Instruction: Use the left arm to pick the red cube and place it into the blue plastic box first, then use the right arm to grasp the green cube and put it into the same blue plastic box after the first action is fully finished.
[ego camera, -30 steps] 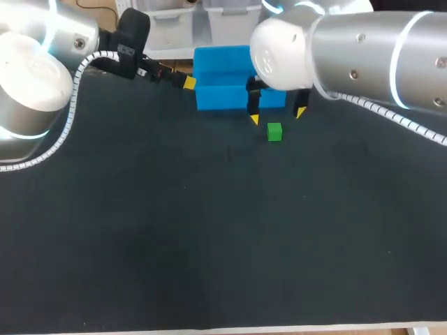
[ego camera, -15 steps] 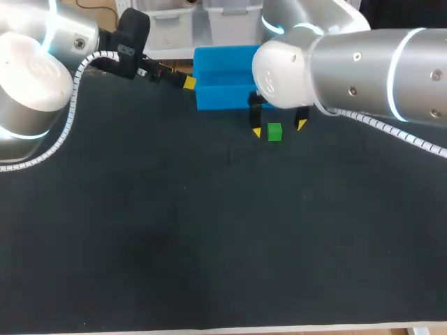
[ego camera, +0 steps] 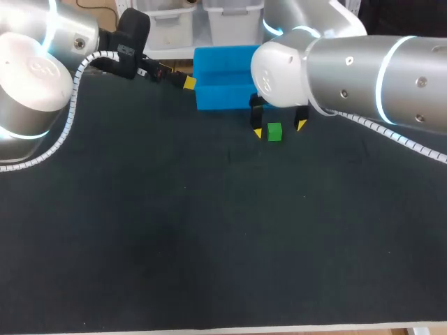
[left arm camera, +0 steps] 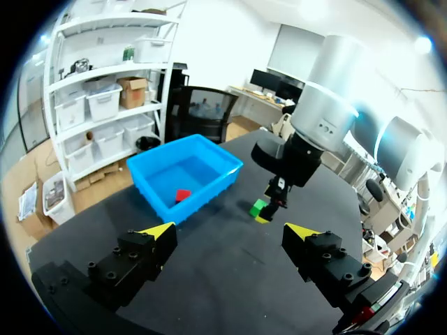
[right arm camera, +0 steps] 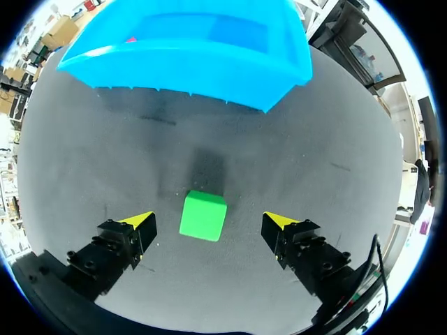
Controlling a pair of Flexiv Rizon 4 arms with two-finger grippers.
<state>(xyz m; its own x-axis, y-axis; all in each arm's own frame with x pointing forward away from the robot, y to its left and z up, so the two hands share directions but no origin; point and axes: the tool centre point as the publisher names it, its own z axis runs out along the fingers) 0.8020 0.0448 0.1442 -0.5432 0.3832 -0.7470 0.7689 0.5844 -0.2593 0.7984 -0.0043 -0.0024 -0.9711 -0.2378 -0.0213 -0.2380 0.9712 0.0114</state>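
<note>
Next, my right gripper grabs the green cube (ego camera: 274, 132) by its opposite sides, to put the cube into the blue plastic box (ego camera: 223, 86).
The green cube (ego camera: 274, 132) (right arm camera: 203, 216) (left arm camera: 259, 206) rests on the black table just in front of the blue plastic box (ego camera: 223, 86) (right arm camera: 188, 52) (left arm camera: 183, 174). My right gripper (ego camera: 279, 129) (right arm camera: 209, 223) stands open around it, one yellow tip on each side, neither touching. The red cube (left arm camera: 183, 195) lies inside the box, a sliver of it also showing in the right wrist view (right arm camera: 130, 40). My left gripper (ego camera: 187, 82) (left arm camera: 230, 231) hangs open and empty at the box's left end, above the table.
The black table (ego camera: 209, 230) stretches wide toward its front edge. My right arm (ego camera: 363, 70) crosses over the table's back right, and the left arm (ego camera: 42, 63) fills the back left corner.
My right gripper came down and very slightly right from beside the box, so that its open fingers now straddle the green cube. The left arm kept still.
</note>
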